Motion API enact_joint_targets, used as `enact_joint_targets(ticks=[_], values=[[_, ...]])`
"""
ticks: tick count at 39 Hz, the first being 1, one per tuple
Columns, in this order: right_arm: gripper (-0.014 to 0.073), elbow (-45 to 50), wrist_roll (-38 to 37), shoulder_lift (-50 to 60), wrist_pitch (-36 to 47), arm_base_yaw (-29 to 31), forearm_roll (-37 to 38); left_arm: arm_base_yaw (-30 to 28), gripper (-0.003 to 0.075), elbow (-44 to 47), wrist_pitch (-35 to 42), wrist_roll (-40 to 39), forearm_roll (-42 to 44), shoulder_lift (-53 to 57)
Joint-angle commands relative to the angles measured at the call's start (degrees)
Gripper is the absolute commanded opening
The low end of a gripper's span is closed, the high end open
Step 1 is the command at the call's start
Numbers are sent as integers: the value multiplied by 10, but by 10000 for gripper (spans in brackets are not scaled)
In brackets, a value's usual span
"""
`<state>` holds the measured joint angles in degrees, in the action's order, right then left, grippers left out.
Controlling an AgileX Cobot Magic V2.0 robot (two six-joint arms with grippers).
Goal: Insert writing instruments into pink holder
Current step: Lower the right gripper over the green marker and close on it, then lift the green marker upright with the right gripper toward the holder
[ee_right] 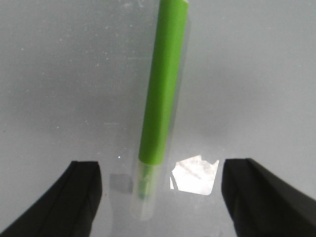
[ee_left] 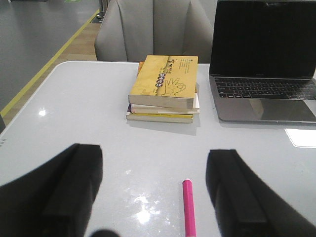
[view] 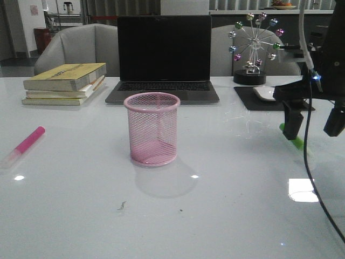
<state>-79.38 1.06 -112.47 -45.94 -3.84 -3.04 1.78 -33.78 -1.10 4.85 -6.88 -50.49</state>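
Bare table shows between my fingers and the green marker (view: 294, 141), so they would miss now. My right gripper should lower about 3 cm toward the marker before it closes on it.
The pink holder (view: 152, 129), a mesh cup, stands upright and empty at mid-table. A pink marker (view: 27, 143) lies flat at the far left, clear cap toward the front edge. In the left wrist view my left gripper (ee_left: 155, 197) hovers open above the table, the pink marker (ee_left: 188, 207) lying between its fingers, nearer the right one. My right gripper (view: 314, 125) hangs open at the right over the green marker (view: 294, 141), which it partly hides. In the right wrist view the green marker (ee_right: 163, 89) lies flat, its clear cap between the spread fingers of my right gripper (ee_right: 163, 190), untouched.
An open laptop (view: 164, 54) stands behind the cup, with stacked books (view: 64, 81) to its left. A ferris-wheel ornament (view: 253, 48) and a white mouse (view: 264, 93) on a black pad sit at the back right. A cable (view: 306, 156) hangs from the right arm.
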Motion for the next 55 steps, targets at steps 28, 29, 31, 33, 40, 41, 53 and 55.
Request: enact_joint_targets(ticks=[28,29,31,33,40,41,53,55], values=[[560,-22,6,6,65,0,-4,-1,510,-21,55,-1,-4,5],[549,-23,6,4,63,0,-4,-1,510,-21,55,-1,-4,5],[535,-24,6,-5,57,0,-7,-1,510,-21,55,-1,-4,5],[526,-27,6,-12,49,0,-10,-1,510,-21,55,-1,-4,5],[526,-31,6,-28,51,0,-16,-1,510,-21,55,-1,-4,5],[524,-32,6,-30,52,0,-16,-1,510,-21,55,-1,-4,5],[264,-32,6,-60,46,0,-16,-1,510,-21,55,-1,-4,5],[192,-32,6,-61,44,0,-16,-1,510,-21,55,-1,-4,5]])
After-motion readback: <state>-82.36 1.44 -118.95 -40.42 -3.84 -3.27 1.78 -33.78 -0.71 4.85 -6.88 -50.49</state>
